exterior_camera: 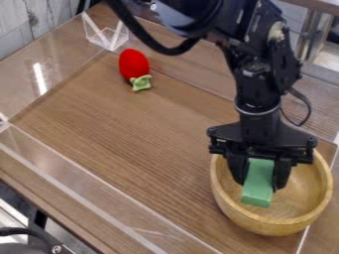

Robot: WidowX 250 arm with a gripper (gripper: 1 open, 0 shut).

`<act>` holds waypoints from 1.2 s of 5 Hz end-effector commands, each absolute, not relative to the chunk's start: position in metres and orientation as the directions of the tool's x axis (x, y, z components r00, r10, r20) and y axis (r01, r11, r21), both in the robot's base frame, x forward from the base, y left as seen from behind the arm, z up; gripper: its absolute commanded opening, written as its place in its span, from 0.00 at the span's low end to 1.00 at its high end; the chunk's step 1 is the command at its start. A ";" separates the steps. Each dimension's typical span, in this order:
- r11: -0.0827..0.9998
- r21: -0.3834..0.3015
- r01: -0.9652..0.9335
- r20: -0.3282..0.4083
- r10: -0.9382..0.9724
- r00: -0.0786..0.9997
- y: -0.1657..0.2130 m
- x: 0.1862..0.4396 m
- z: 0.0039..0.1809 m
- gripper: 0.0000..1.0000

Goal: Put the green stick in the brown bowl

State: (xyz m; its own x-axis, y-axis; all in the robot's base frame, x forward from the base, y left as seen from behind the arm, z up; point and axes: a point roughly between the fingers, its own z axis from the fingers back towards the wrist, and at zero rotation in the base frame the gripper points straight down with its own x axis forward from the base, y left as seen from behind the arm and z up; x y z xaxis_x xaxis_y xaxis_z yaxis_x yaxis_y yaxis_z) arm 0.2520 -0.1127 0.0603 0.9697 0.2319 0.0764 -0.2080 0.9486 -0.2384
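Observation:
The green stick's lower end is inside the brown bowl's rim (315, 198), down on the bowl's bottom, so the robot's gripper should open.
The brown bowl (307, 212), round and light wood with a thick rim, sits at the lower right of the table. Inside it the green stick (260, 185) stands tilted, its lower end resting on the bowl's floor. My gripper (261, 169) points down into the bowl and is shut on the green stick's upper part, its black fingers (239, 165) on either side of it.
A red strawberry toy (134, 65) with green leaves lies at the back left of the wooden tabletop. Clear acrylic walls (40, 159) edge the table at the left and front. The black arm (252, 60) rises above the bowl.

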 end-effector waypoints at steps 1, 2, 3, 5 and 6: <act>0.942 -0.263 -0.207 0.114 0.244 0.963 -0.114 0.262 0.071 0.00; 0.941 -0.264 -0.210 0.114 0.246 0.962 -0.114 0.263 0.071 0.00; 0.941 -0.265 -0.212 0.114 0.249 0.962 -0.113 0.263 0.071 0.00; 0.944 -0.250 -0.215 0.109 0.248 0.963 -0.110 0.264 0.078 1.00; 0.947 -0.238 -0.214 0.114 0.246 0.963 -0.106 0.264 0.083 1.00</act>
